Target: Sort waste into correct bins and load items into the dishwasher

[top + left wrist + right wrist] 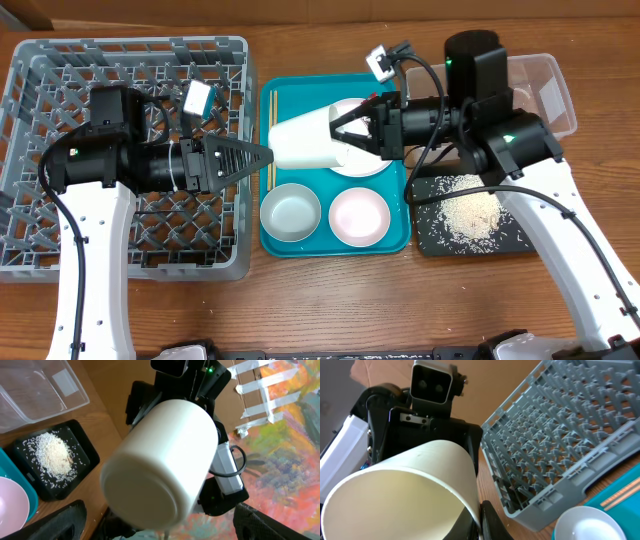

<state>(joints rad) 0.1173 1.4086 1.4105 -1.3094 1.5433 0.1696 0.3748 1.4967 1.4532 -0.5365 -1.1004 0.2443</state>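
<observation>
The left gripper grabs the white cup by its base end (281, 145) next, opposite the held rim, to load it rim-first into the dish rack (130, 45).
My right gripper (348, 130) is shut on the rim of a large white cup (305, 143) and holds it on its side above the teal tray (404, 238). In the right wrist view the fingers (482, 521) pinch the cup's wall (405, 490). My left gripper (262, 158) is open, with its tips just left of the cup's base. The base (160, 465) fills the left wrist view, between the spread fingers (167, 527). The grey dish rack (130, 45) lies under the left arm. Chopsticks (270, 112) lie on the tray's left edge. A bit of a red wrapper is in view on the white plate.
A white plate (362, 162), a grey-blue bowl (290, 212) and a pink bowl (359, 215) sit on the teal tray. The black tray (432, 240) with a heap of rice and the clear tub (548, 88) are at the right.
</observation>
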